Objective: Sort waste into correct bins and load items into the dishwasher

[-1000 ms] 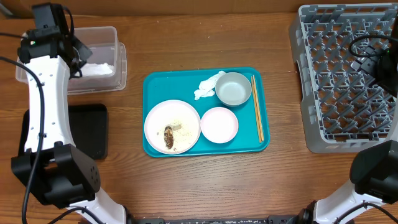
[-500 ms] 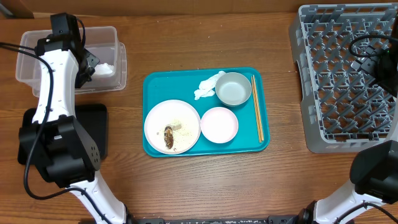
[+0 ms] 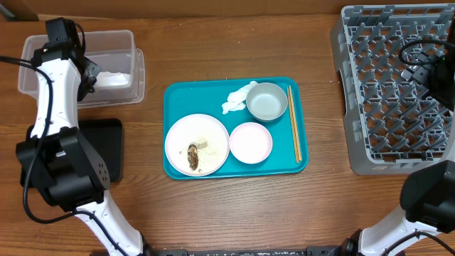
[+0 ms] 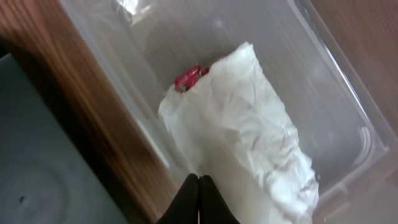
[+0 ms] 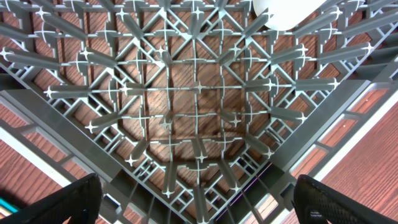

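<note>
My left gripper's fingers are closed on the white tissue. The tissue would come up out of the clear tub if I lifted my left gripper now.
My left gripper is shut on a crumpled white tissue in the clear tub, seen from overhead. That white tissue and the red wrapper are in the tub. My right gripper is open and empty above the grey dish rack. A white round thing sits in the rack. The white plate holds a brown scrap and crumbs. The pinkish plate, bowl, another tissue and the chopsticks lie nearby.
The plates, bowl, tissue and chopsticks all rest on a teal serving tray at the table's middle. The shallow black tray lies just in front of the clear tub, at the left. The rack fills the right side.
My left arm came down lower over the tub, and the tissue is still in the tub. The right arm has not moved.
</note>
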You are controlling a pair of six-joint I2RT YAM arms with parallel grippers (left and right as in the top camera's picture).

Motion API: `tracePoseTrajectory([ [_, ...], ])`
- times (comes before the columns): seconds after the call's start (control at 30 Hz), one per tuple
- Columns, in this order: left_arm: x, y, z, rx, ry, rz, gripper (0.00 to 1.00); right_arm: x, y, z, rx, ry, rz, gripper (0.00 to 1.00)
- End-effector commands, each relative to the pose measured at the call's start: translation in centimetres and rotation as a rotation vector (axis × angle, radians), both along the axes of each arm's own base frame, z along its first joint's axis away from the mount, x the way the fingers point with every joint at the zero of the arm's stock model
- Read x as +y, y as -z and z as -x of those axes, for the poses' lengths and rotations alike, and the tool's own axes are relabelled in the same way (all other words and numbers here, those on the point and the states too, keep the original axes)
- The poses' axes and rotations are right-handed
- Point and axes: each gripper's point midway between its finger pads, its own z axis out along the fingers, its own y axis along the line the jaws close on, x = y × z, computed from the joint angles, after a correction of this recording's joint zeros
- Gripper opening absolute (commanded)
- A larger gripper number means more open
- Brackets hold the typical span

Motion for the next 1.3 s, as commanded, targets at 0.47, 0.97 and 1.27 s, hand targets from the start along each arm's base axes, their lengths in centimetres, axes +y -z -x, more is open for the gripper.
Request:
tracePoseTrajectory([
  [0.47,-0.1,-2.5,-4.5,-0.138,0.145,-0.014,0.08,-0.1,-0.4,0.1,-0.012,0.003,0.006,1.00],
  [0.97,-13.8,-18.8,-4.9,-0.489,0.581,0.277,0.56,-0.1,-0.4,0.1,-0.012,0.003,0.006,1.00],
  [1.27,-28.9,-12.6,-4.0,-0.282,1.115,0.263,0.94,-0.1,-0.4,0.1,-0.012,0.003,0.006,1.00],
])
